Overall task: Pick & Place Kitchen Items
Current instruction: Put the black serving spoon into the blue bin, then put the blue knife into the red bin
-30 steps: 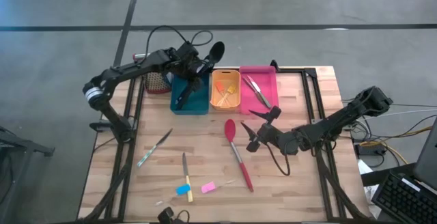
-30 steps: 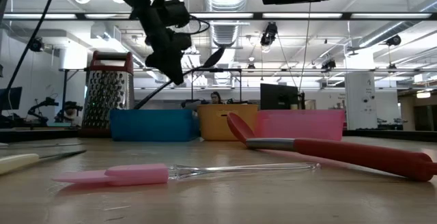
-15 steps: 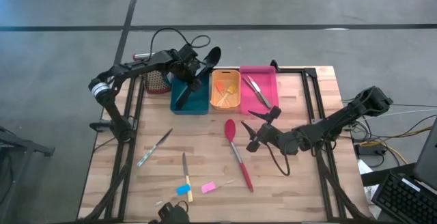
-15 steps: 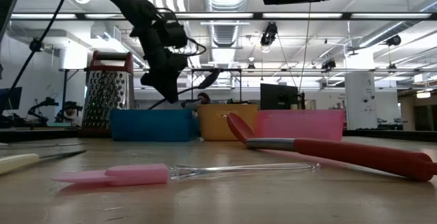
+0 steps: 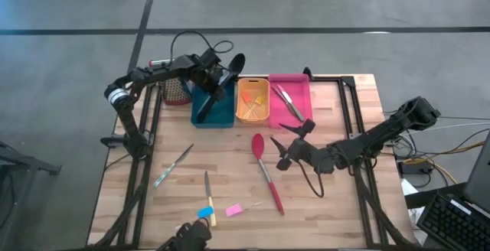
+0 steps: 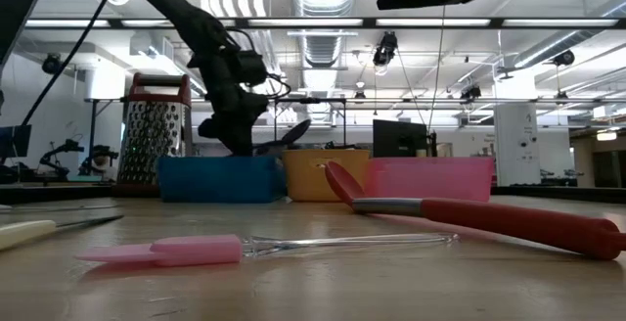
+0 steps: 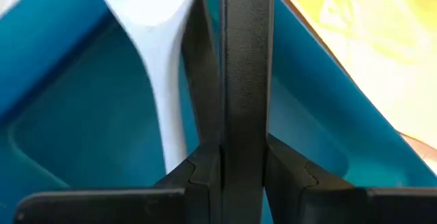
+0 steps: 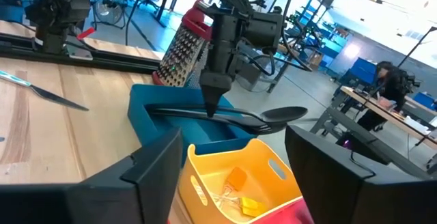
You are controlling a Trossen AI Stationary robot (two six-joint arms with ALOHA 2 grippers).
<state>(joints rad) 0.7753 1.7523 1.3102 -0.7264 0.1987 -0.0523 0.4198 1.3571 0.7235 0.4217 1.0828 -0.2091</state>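
The black spoon's handle end (image 5: 204, 113) reaches down inside the teal bin's sides and the black spoon would rest there, so it is now time for my left gripper to open.
My left gripper (image 5: 218, 89) hangs over the teal bin (image 5: 222, 117), shut on a black spoon (image 5: 233, 66). The spoon's bowl (image 8: 287, 113) sticks out past the bin's far rim toward the orange bin (image 5: 253, 100). Another black utensil (image 7: 157, 60) lies inside the teal bin. My right gripper (image 5: 285, 145) is open and empty just right of the red spoon (image 5: 266, 173), which lies flat on the table. A knife (image 5: 174, 164), a yellow-handled tool (image 5: 207, 193), a blue piece (image 5: 205, 213) and a pink piece (image 5: 233, 210) lie near the front. My left gripper pinches the black spoon's handle (image 8: 217, 114) between its two fingers, about midway along it. The fingers come from above, pointing down, across the handle. The spoon slants with its handle end down inside the teal bin's sides, bowl higher and toward the far right.
The pink bin (image 5: 298, 109) holds metal tools. A box grater with a red top (image 5: 177, 90) stands left of the teal bin. Black frame rails run along both table sides. Bare wood lies between the bins and the front utensils.
My left gripper has gone down toward the teal bin with the black spoon, staying shut. The spoon has come lower, and its handle end has gone down inside the bin.
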